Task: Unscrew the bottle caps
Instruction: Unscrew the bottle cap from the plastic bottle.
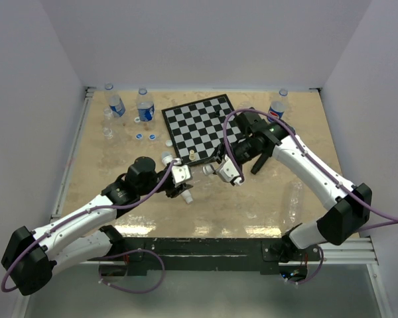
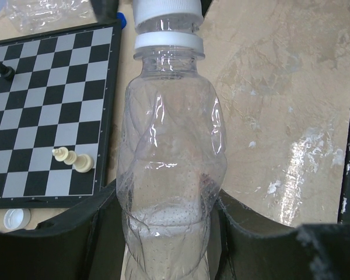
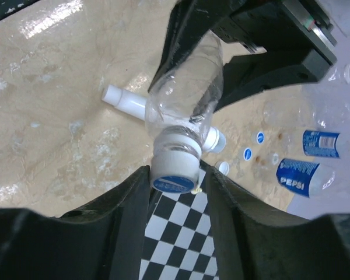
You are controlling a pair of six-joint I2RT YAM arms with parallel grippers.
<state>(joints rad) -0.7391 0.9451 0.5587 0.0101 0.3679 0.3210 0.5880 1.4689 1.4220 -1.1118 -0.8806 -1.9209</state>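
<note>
My right gripper takes the white cap [image 3: 174, 169] by its opposite sides next, blue disc facing me, to unscrew it from the bottle.
A clear, unlabelled bottle [image 2: 169, 134] is held off the table between the two arms. My left gripper [image 2: 166, 219] is shut on its lower body, a black finger pressing each side. The bottle's white cap [image 3: 174, 169], with a blue disc on its top, sits between the fingers of my right gripper [image 3: 174, 186]. The cap touches the left finger, and a thin gap shows at the right one. In the top view the bottle [image 1: 198, 175] spans from the left gripper [image 1: 180, 175] to the right gripper [image 1: 220, 171], in front of the chessboard.
A chessboard [image 1: 202, 122] lies just behind the grippers, with one pale chess piece [image 2: 73, 158] near its front edge. Labelled bottles [image 1: 144, 106] stand at back left, another [image 1: 277, 106] at back right. Loose caps [image 1: 151, 137] lie left of the board. A white stick microphone [image 3: 122, 102] lies under the bottle.
</note>
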